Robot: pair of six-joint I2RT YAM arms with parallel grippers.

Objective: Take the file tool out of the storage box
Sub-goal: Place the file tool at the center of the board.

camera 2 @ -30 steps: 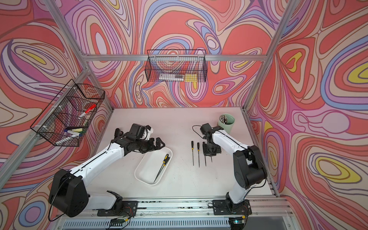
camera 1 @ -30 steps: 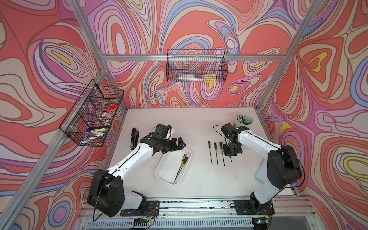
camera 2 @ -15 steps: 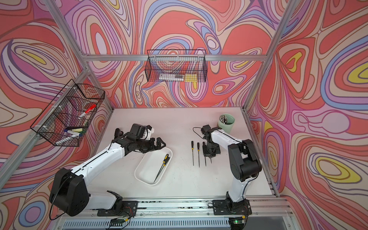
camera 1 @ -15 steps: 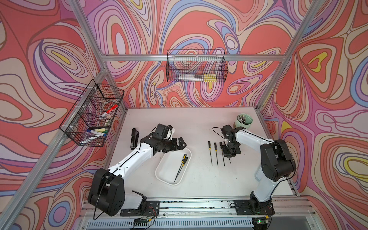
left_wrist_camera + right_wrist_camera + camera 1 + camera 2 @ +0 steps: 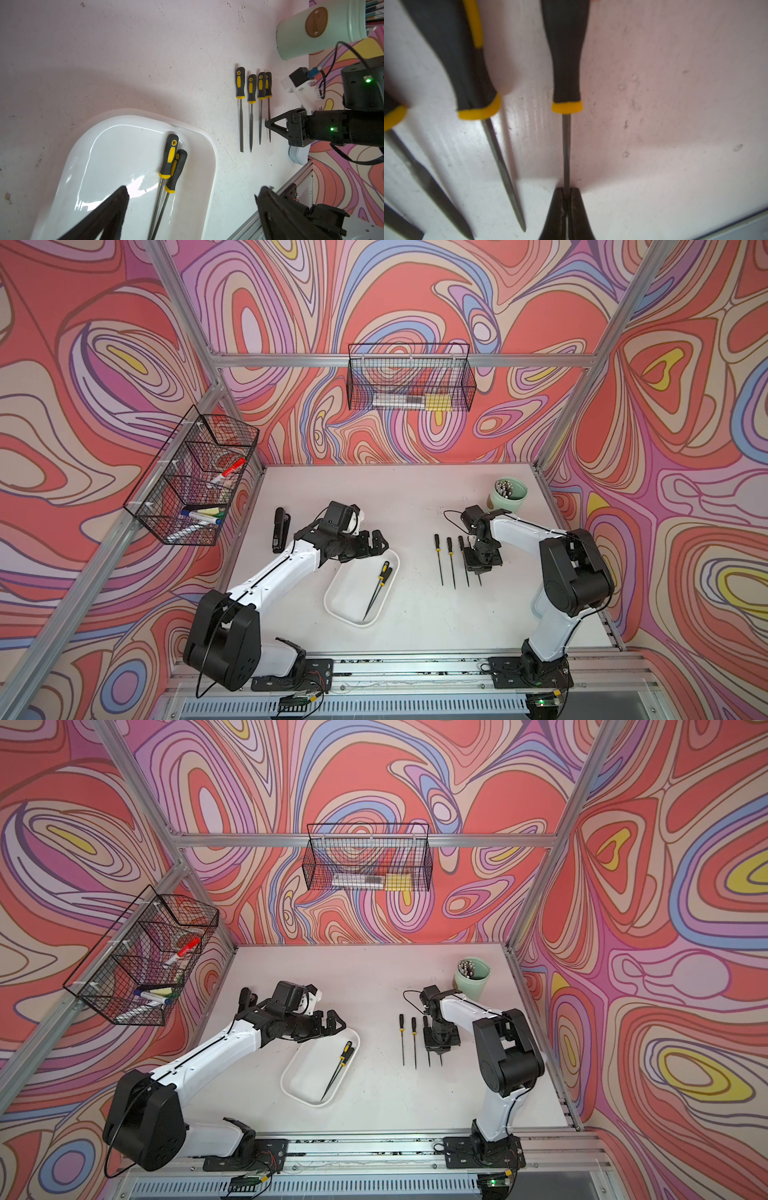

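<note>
I need to open my right gripper, as the file's thin body is at the flat table and the file would rest at the end of the row.
The storage box [image 5: 347,605], a shallow white tray, lies on the table near the front middle in both top views [image 5: 301,1085]. Two file tools [image 5: 170,152] with black-and-yellow handles lie side by side along one long wall of it [image 5: 383,572]. My left gripper [image 5: 193,191] hangs open over the tray's far end [image 5: 376,545], nothing between its fingers. To the right, my right gripper [image 5: 566,192] points down at the table, shut on the thin shaft of a file [image 5: 565,62] at the right end of a row of files [image 5: 449,553].
A mint-green cup [image 5: 508,495] holding several thin tools stands at the back right. A black stapler-like object [image 5: 280,529] lies at the left. Black wire baskets hang on the left wall [image 5: 195,481] and the back wall [image 5: 409,383].
The right arm's elbow has swung left while its gripper stayed on the file. The left gripper has edged slightly right over the tray.
</note>
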